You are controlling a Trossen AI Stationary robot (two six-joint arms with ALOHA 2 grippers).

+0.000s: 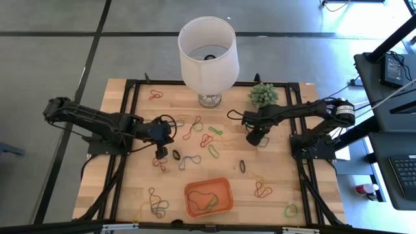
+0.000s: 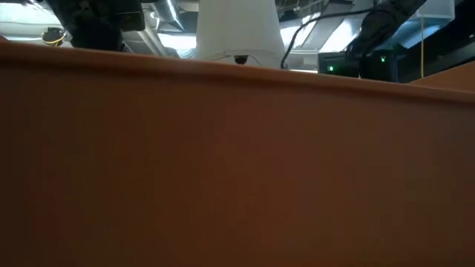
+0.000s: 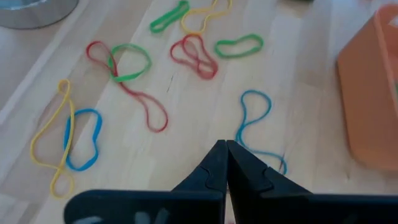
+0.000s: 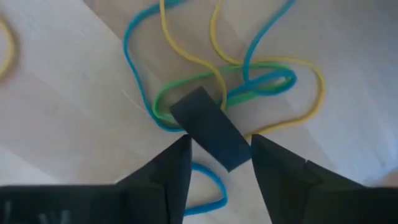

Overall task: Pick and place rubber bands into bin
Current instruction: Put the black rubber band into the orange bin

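Note:
My right gripper picks up the rubber band by one end (image 4: 230, 155) next, to place the dark flat rubber band in the orange bin.
Rubber bands in red, green, blue, yellow and black lie scattered over the wooden table (image 1: 273, 208). The orange bin (image 1: 208, 197) stands near the front edge with a few bands inside; its wall (image 3: 373, 93) also shows in the left wrist view. My left gripper (image 1: 160, 153) (image 3: 225, 152) is shut and empty, left of the table's middle, above a blue band (image 3: 254, 124). My right gripper (image 1: 255, 139) (image 4: 219, 149) points down, open, over a tangle of blue, yellow and green bands (image 4: 249, 81). A dark flat strip (image 4: 208, 124) lies between its fingertips.
A lamp with a white shade (image 1: 208, 55) stands at the back middle, a small green plant (image 1: 263, 95) to its right. Black frame rails (image 1: 130, 117) border the table. A brown surface (image 2: 237, 163) fills most of the low view.

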